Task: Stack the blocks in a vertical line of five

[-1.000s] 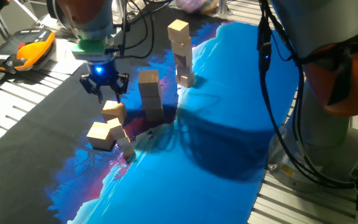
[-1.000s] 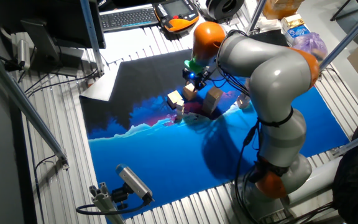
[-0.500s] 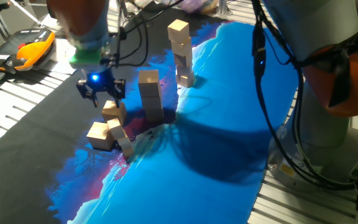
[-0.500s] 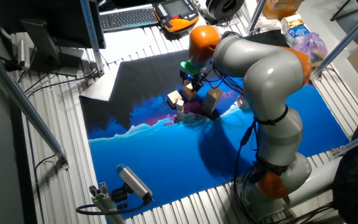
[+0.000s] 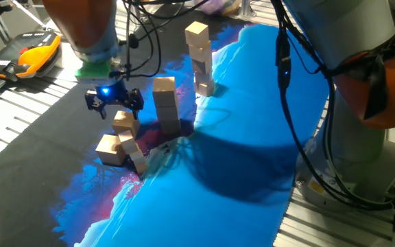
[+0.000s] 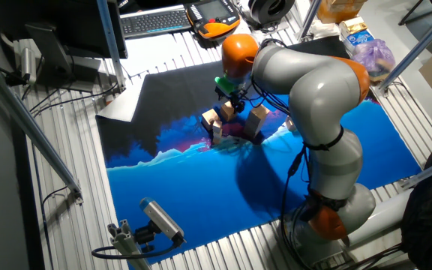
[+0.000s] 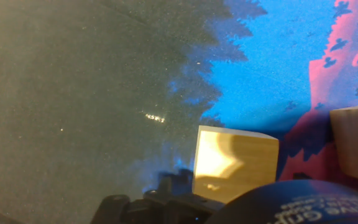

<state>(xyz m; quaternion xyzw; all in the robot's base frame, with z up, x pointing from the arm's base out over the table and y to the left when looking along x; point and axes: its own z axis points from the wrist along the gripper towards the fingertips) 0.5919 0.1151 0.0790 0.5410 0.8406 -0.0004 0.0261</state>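
I need to grab the light-tan wooden block just under my gripper by the block's opposite sides next, so that I can put it on top of the middle stack point(image 5: 165, 104).
Light-tan wooden blocks stand on the blue-and-black mat point(image 5: 252, 137). A tall stack point(image 5: 199, 57) stands at the back and a shorter stack point(image 5: 165, 104) in front of it. Two loose blocks and a small stack lie in a cluster at the left: one point(image 5: 124, 123) block just under my gripper, one point(image 5: 109, 149) in front, the upright stack of little blocks beside them. My gripper point(image 5: 113, 101) hovers just above the cluster, fingers spread and empty; it also shows in the other fixed view point(image 6: 228, 93). The hand view shows one block point(image 7: 234, 163) close below and another point(image 7: 357, 142) at the right edge.
An orange-and-black handheld device point(image 5: 30, 55) lies off the mat at the far left, also seen in the other fixed view point(image 6: 214, 18) beside a keyboard point(image 6: 156, 21). The robot's base and cables point(image 5: 362, 89) fill the right side. Slatted metal table point(image 5: 19, 116) surrounds the mat.
My gripper has shifted slightly left and down toward the loose cluster, and the arm above it has swung. The blocks have not moved.
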